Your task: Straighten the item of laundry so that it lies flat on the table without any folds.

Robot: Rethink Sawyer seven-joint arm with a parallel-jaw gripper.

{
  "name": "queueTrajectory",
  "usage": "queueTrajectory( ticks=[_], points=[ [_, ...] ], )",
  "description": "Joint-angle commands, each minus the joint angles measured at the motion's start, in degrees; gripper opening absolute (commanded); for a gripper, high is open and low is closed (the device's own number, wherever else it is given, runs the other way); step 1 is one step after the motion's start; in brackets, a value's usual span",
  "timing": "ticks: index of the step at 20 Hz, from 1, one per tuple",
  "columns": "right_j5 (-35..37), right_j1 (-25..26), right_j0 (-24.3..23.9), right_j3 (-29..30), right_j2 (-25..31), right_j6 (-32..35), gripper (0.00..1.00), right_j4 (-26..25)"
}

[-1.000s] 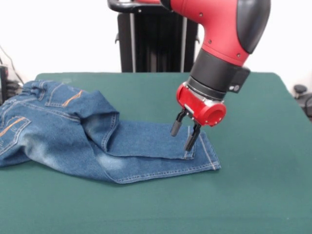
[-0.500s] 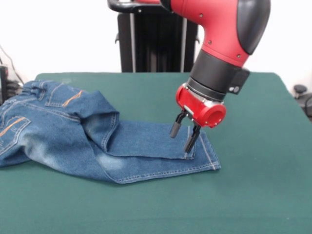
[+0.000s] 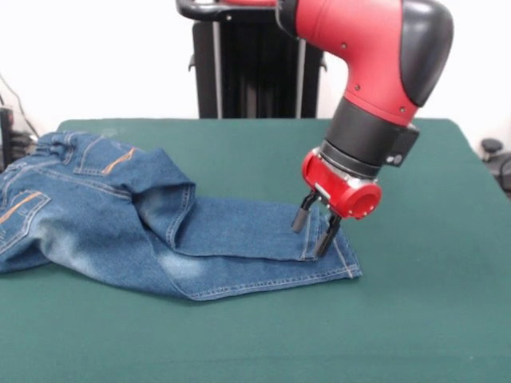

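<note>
The denim of the upper leg (image 3: pixel 247 228) is flat and wide. My gripper should next pick up the jeans by that leg's hem (image 3: pixel 314 230), where a free edge shows.
A small pair of blue denim jeans, the item of laundry (image 3: pixel 160 219), lies on the left half of the dark green table (image 3: pixel 415 303). Its waistband and orange-stitched pockets are at the far left, partly off the table's edge. One leg is folded over the other, and both legs stretch right to their hems near the middle. My gripper (image 3: pixel 312 231) hangs from the red and black arm just above the hem of the upper leg. It is open, its two black fingers (image 3: pixel 301 219) slightly apart, with nothing between them.
A black pedestal column (image 3: pixel 255 64) rises behind the table's far edge. Dark objects sit off the table at the left edge (image 3: pixel 6 132) and the right edge (image 3: pixel 497 159). Bare green surface extends right of the hems and along the front.
The arm has shifted a little to the right and lower, bringing the gripper closer to the end of the leg hem. The jeans have not moved.
</note>
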Motion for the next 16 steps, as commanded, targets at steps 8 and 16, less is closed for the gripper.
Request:
queueTrajectory(
  ticks=[8, 16],
  points=[
    [-4.94, 6.24, 0.81, -1.00, 9.45, 13.48, 1.00, 4.85],
    [-6.84, 6.51, -0.04, -0.67, 10.71, 12.45, 0.00, 4.31]
  ],
)
